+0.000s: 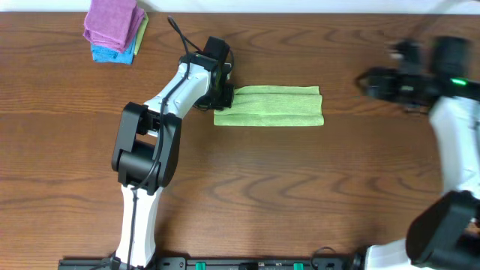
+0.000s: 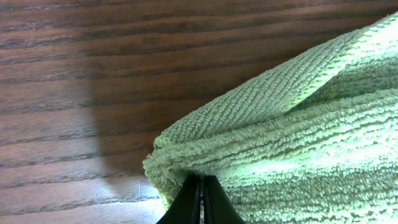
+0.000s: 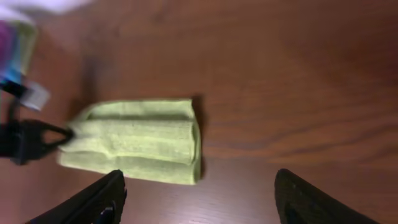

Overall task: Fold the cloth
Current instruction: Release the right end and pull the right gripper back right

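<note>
The lime-green cloth's loose end [image 1: 320, 106] [image 3: 194, 143] is opposite my left gripper. My right gripper needs to pinch it to fold the cloth.
The lime-green cloth [image 1: 274, 106] lies folded into a long strip on the wooden table, its layered edges showing along the top. My left gripper [image 1: 227, 96] sits at the strip's left end. In the left wrist view its black fingers [image 2: 203, 186] are pressed together on the edge of the cloth [image 2: 298, 137]. My right gripper [image 1: 364, 79] hovers to the right of the strip, apart from it. The right wrist view shows that gripper [image 3: 199, 178] open with bare table between its fingers, and the cloth [image 3: 137, 140] lies ahead of it.
A stack of folded cloths [image 1: 114, 28], purple on top of bright blue, lies at the back left of the table [image 1: 300, 187]. It shows blurred at the left edge of the right wrist view [image 3: 15, 43]. The left arm reaches across the table's left half.
</note>
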`<state>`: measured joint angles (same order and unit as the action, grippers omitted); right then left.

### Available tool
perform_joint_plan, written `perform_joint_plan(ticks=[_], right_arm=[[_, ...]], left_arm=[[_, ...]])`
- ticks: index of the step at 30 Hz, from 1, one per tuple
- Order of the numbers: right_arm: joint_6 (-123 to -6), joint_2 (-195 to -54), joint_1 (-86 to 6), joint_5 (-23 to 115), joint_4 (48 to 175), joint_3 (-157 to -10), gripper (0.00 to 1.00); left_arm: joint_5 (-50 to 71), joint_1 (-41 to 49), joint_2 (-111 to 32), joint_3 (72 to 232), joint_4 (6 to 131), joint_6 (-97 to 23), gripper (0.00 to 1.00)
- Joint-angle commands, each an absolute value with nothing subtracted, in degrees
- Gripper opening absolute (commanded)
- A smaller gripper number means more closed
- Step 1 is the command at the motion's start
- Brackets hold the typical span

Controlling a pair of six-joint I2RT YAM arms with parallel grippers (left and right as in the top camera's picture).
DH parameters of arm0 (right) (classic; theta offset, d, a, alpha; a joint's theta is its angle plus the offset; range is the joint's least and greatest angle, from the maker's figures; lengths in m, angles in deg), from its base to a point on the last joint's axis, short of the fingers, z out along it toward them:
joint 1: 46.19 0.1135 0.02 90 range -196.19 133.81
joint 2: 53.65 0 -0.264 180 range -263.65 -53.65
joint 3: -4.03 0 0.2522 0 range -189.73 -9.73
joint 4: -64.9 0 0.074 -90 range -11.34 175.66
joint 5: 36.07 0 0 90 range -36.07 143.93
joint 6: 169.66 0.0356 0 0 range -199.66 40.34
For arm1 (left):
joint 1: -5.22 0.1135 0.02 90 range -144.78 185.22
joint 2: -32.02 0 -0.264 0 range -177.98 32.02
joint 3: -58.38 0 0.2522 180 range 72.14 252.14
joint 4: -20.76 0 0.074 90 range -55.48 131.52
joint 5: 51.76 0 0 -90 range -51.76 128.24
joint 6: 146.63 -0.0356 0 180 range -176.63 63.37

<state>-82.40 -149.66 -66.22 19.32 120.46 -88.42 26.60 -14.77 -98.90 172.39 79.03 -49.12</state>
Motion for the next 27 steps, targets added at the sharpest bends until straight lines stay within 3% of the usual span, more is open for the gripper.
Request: perform_joint_plan(ticks=[1, 3, 8, 11, 17, 27], right_arm=[[-88.1, -155.8, -72.9, -8.5, 118.7, -83.3, 0.77], [-88.1, -160.7, -73.9, -17.3, 117.1, -82.1, 0.74], [-89.4, -169.0, -69.6, -20.4, 116.9, -82.1, 0.72], [-89.0, -170.4, -66.6, -18.0, 115.0, -82.1, 0.78], [-84.4, -170.9, -63.0, -9.2, 109.6, -82.1, 0.78], [-79.1, -171.8, -62.6, -3.5, 104.0, -82.1, 0.71]], left_arm=[[28.1, -14.8, -101.8, 169.6, 80.1, -48.6, 0.06], [28.1, -14.8, -101.8, 169.6, 79.7, -47.6, 0.05], [28.1, -14.8, -101.8, 169.6, 79.5, -47.4, 0.06], [28.1, -14.8, -101.8, 169.6, 79.5, -47.4, 0.06], [28.1, -14.8, -101.8, 169.6, 79.5, -47.4, 0.06], [28.1, -14.8, -101.8, 169.6, 79.5, -47.4, 0.06]])
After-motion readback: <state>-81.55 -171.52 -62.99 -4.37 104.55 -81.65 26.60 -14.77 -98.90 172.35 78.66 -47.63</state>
